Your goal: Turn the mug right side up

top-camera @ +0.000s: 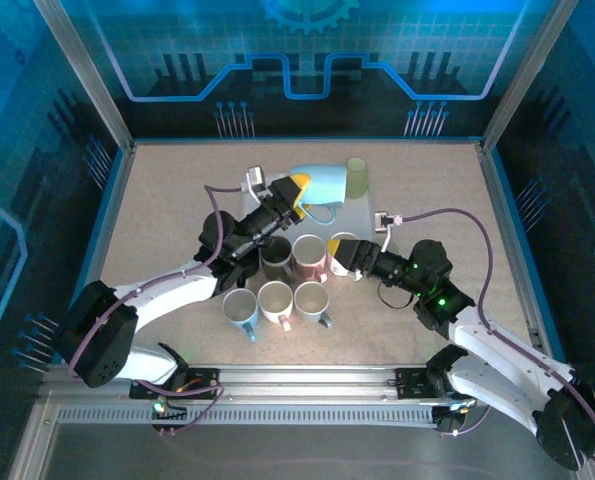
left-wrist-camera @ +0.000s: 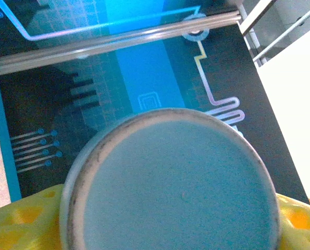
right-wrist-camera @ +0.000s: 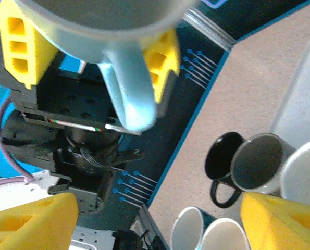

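Observation:
The right gripper grabs the light blue mug (top-camera: 350,180) (right-wrist-camera: 108,20) by its handle next, which leaves the mug's base free to set the mug upright.
A light blue mug (top-camera: 327,182) hangs on its side above the back of the table, its greyish mouth facing right. My left gripper (top-camera: 299,192) is shut on it near the base end. In the left wrist view the round bottom of the mug (left-wrist-camera: 170,182) faces the camera between my yellow fingers (left-wrist-camera: 29,221). From the right wrist view the mug (right-wrist-camera: 92,26) is overhead with its handle (right-wrist-camera: 128,88) pointing down, the left gripper's fingers on both sides of it. My right gripper (top-camera: 342,255) is lower, to the right of the mug cluster, open (right-wrist-camera: 157,224) and holding nothing.
Several upright mugs (top-camera: 275,298) stand grouped mid-table, among them a black mug (right-wrist-camera: 225,156) and a grey mug (right-wrist-camera: 259,161). A pale flat tray (top-camera: 362,215) lies under the held mug. Blue walls and metal posts (top-camera: 97,90) enclose the table.

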